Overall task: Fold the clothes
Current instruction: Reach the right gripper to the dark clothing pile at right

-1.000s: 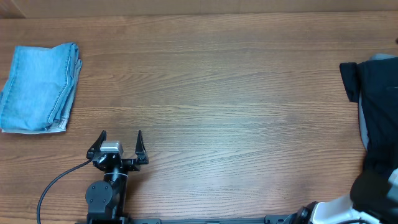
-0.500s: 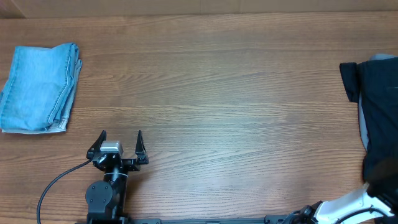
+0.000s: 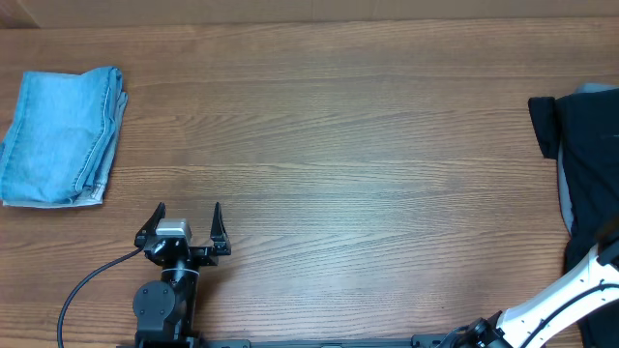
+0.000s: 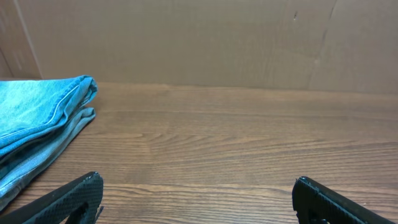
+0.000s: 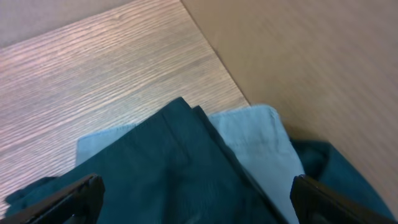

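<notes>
The robot's right gripper will next grab the black garment by its top corner [image 3: 542, 103] to pull it off the pale fabric [image 3: 562, 191] and spread it out for folding.
The clothes lie in two places. A folded light-blue denim piece [image 3: 60, 135] rests at the table's far left, and the left wrist view shows it [image 4: 34, 127] ahead to the left. A black garment [image 3: 592, 164] is heaped at the right edge with pale fabric [image 3: 562, 191] showing along its side. My left gripper [image 3: 189, 215] stands open near the front edge, with only bare wood between its fingers [image 4: 198, 199]. My right gripper [image 5: 198, 196] hovers open over the black garment [image 5: 168, 168] and the pale fabric beneath it, holding nothing. The overhead view cuts it off.
The wooden table [image 3: 348, 145] stretches between the two piles. A brown cardboard wall [image 4: 205, 37] stands behind the far edge. The right arm's white link [image 3: 566, 295] slants up from the front right corner. A black cable [image 3: 82, 290] trails left from the left gripper.
The right arm has swung up and out toward the right edge over the black garment. The left arm and both piles have stayed where they were.
</notes>
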`<state>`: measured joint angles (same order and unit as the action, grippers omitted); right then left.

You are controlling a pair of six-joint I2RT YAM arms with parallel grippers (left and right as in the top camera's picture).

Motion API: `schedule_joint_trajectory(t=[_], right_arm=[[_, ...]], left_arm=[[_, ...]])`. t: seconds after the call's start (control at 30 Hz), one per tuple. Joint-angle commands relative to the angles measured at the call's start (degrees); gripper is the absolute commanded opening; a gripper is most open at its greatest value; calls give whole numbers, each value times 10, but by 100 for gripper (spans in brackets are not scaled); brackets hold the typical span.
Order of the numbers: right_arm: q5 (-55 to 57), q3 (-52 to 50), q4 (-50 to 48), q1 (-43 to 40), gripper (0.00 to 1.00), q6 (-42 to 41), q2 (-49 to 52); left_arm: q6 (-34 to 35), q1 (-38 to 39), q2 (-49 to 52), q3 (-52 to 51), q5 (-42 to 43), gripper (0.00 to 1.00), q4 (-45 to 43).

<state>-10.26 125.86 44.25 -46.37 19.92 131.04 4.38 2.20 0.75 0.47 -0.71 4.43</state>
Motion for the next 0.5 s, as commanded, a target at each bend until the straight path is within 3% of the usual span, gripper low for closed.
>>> schedule_joint_trajectory(t=[0.0,0.47], right_arm=[[-15,10,-36,9,100,68,23],[-23,9,-80,12,98,104,92]], left_arm=[[8,-4,-5,-2,-3,100,-1],[8,-4,-5,-2,-3,100,-1]])
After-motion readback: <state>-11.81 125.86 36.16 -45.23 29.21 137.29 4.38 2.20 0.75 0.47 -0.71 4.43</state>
